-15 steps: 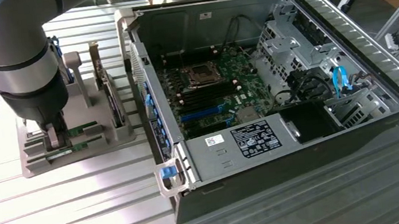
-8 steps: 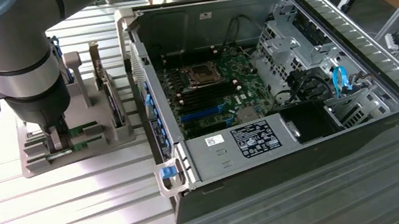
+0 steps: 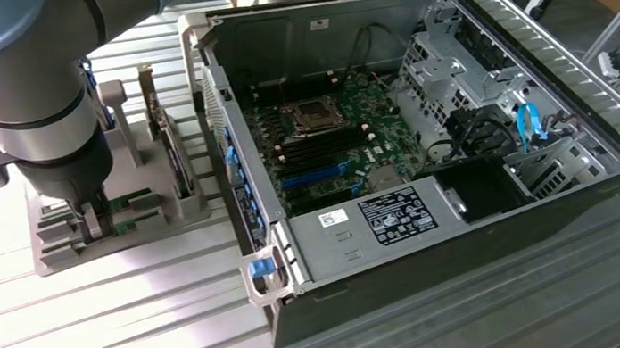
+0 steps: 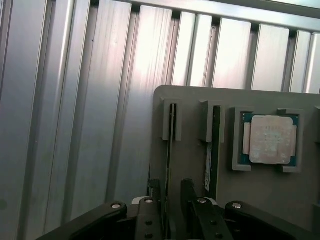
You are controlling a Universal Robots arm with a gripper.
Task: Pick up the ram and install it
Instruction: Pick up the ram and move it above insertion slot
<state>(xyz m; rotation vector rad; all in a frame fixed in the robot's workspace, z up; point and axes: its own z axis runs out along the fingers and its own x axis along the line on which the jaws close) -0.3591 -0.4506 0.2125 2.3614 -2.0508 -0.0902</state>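
My gripper grabs the ram point(image 4: 171, 135) by the middle of its long top edge point(image 4: 167, 195) next, to install it in the black memory slots.
The ram point(image 4: 171, 135) stands on its edge in a slot of the grey parts holder point(image 4: 195, 100), seen end-on as a thin dark strip. My gripper point(image 4: 171, 187) is lowered over it, one black finger on each side with a small gap, so it is open and straddles the stick. In the exterior view the gripper point(image 3: 100, 221) reaches down into the holder point(image 3: 62, 252) at the exterior view's left, with green board edges beside the fingertips.
A second thin board point(image 4: 215, 145) stands in the neighbouring slot, and a square silver processor point(image 4: 270, 139) lies in a recess beside it. The open computer case point(image 3: 536, 63) lies at the exterior view's right, its motherboard point(image 3: 323, 136) exposed. The table is ribbed aluminium point(image 3: 105, 345).
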